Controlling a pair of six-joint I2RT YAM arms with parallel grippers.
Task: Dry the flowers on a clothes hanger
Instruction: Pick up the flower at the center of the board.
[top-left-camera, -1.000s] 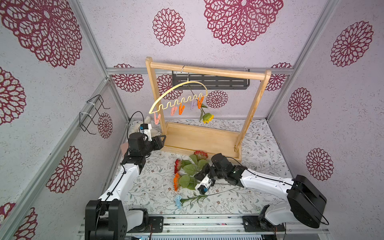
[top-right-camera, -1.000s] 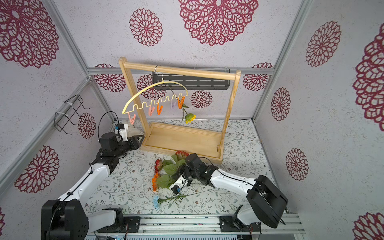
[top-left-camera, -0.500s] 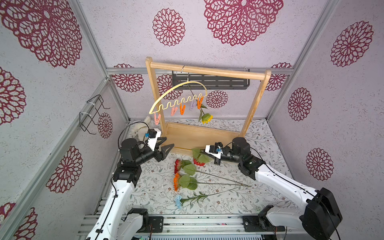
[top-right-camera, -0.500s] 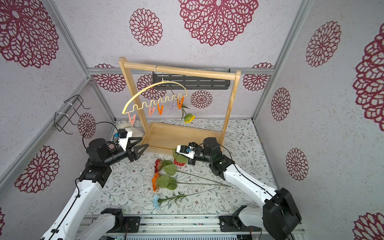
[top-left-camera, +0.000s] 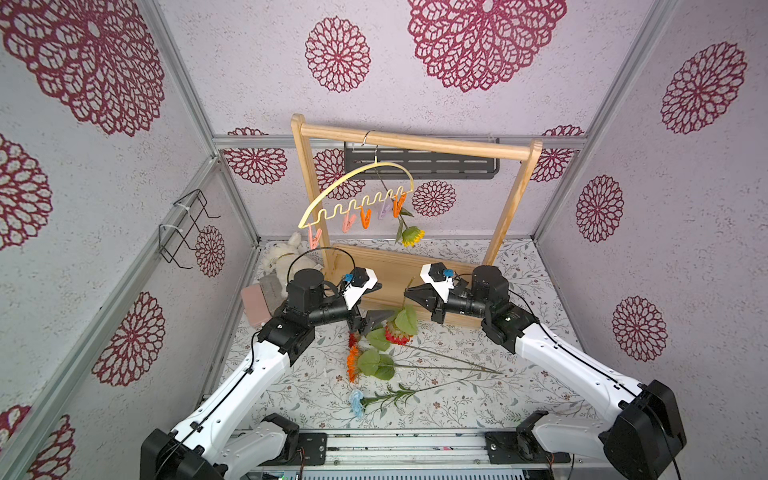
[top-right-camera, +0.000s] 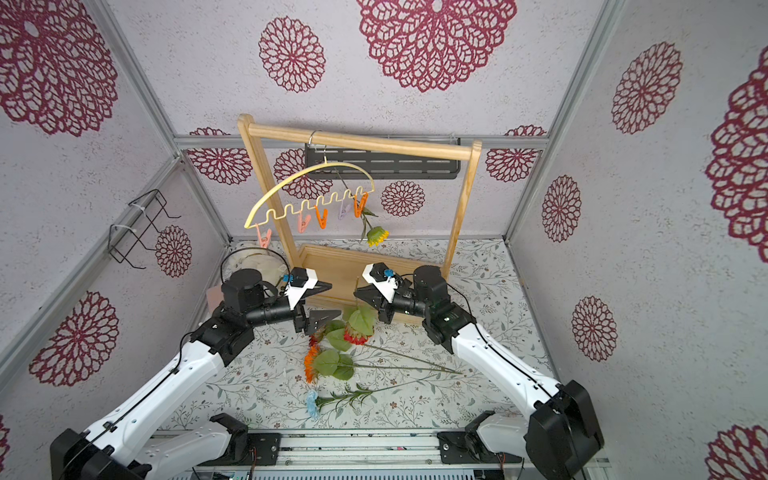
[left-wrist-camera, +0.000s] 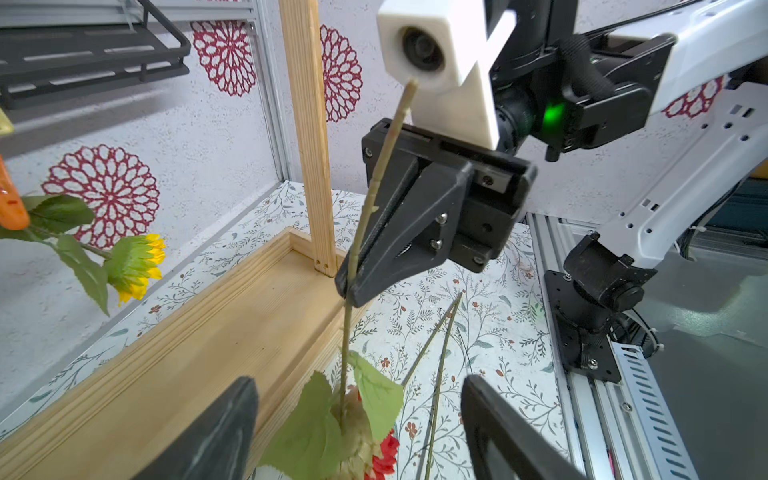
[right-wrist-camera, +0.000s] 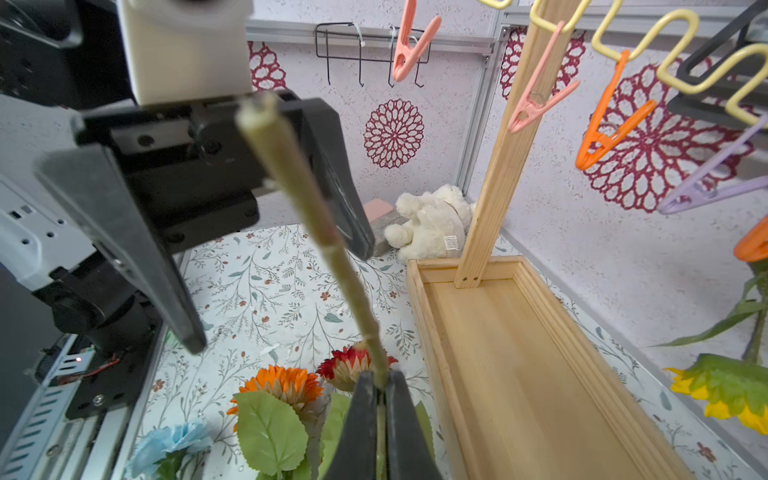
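I should next grab the red flower's stem close to the leaves with my left gripper, bloom hanging, so bare stem is free for a clothespin (top-left-camera: 398, 205).
My right gripper (right-wrist-camera: 380, 380) is shut on the stem (right-wrist-camera: 307, 187) of a red flower (top-left-camera: 395, 332), whose bloom hangs below the jaws above the table. My left gripper (left-wrist-camera: 357, 380) is open, and the bloom and leaves (left-wrist-camera: 384, 453) hang between its fingers (right-wrist-camera: 124, 232) without touching them. In both top views the two grippers (top-left-camera: 409, 293) (top-left-camera: 380, 301) face each other in front of the rack. The pale yellow clothes hanger (top-left-camera: 357, 183) hangs from the rack bar, with a yellow flower (top-left-camera: 412, 236) in an orange clothespin (top-left-camera: 398, 205). Orange (top-left-camera: 353, 363), light blue (top-left-camera: 356, 401) and another red flower (top-left-camera: 352, 340) lie on the table.
The wooden rack (top-left-camera: 415, 143) stands at the back on its tray base (top-left-camera: 395, 266). A white plush toy (top-left-camera: 284, 257) and a pink block (top-left-camera: 257, 305) lie at the back left. A black wire holder (top-left-camera: 183, 228) hangs on the left wall, a black shelf (top-left-camera: 419, 164) behind the rack.
The right gripper has lifted the red flower off the table and carried it up toward the rack. The left gripper has swung in from the rack post to face it and opened wide.
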